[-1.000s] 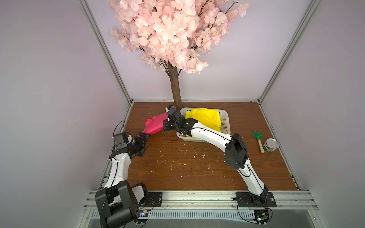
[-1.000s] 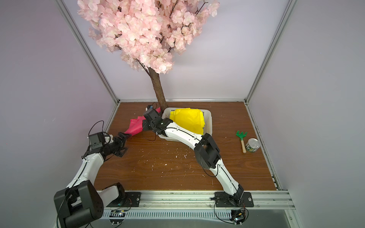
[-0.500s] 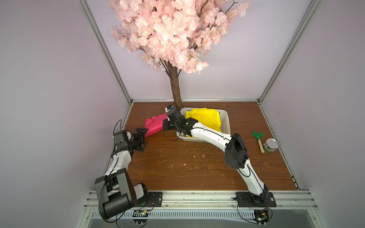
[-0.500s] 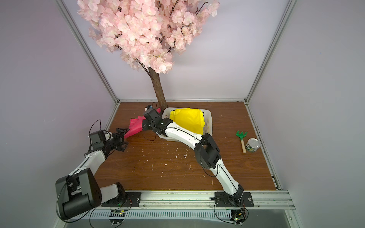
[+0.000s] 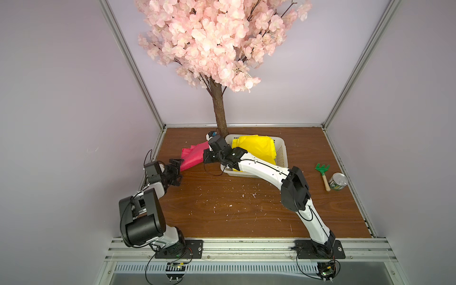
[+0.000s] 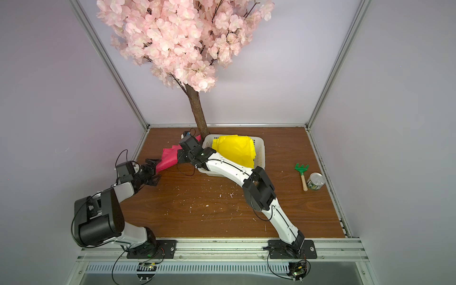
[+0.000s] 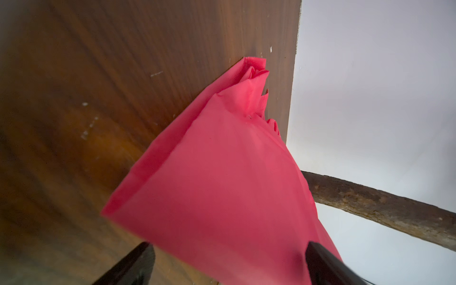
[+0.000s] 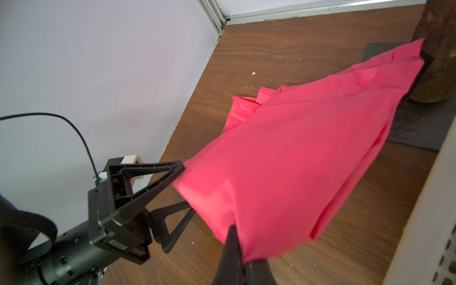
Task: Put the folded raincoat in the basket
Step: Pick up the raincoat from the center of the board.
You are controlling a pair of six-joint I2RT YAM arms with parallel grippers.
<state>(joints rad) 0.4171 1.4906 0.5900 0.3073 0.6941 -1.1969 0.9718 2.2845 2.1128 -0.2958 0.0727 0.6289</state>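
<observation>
My left gripper grabs the folded raincoat's near corner next, opposite my right gripper, to carry the raincoat spread into the basket [image 5: 286, 154].
A red folded raincoat [image 5: 191, 158] [image 6: 170, 159] hangs slanted left of the white basket [image 5: 286, 154] [image 6: 264, 153], its far edge on the table. My right gripper [image 5: 205, 159] [image 6: 179, 158] [image 8: 240, 246] is shut on its edge nearest the basket. My left gripper [image 5: 181, 169] [image 6: 156, 169] [image 8: 187, 187] is open, and the raincoat's [image 8: 296, 160] near left corner lies between its fingers [image 7: 138, 259]. The red cloth [image 7: 222, 185] fills the left wrist view. A yellow raincoat [image 5: 256, 148] [image 6: 234, 148] lies in the basket, whose perforated wall [image 8: 424, 222] shows in the right wrist view.
The blossom tree's trunk [image 5: 219, 111] [image 6: 198, 113] rises just behind the raincoat and the basket's left corner. At the right lie a green rake [image 5: 323, 170] and an open can [image 5: 338, 181]. The left wall [image 8: 98, 74] is close to the left gripper. White crumbs dot the table.
The left arm has folded higher at its elbow, while its open gripper stays at the red raincoat's near corner. The right gripper keeps its hold in the same place.
</observation>
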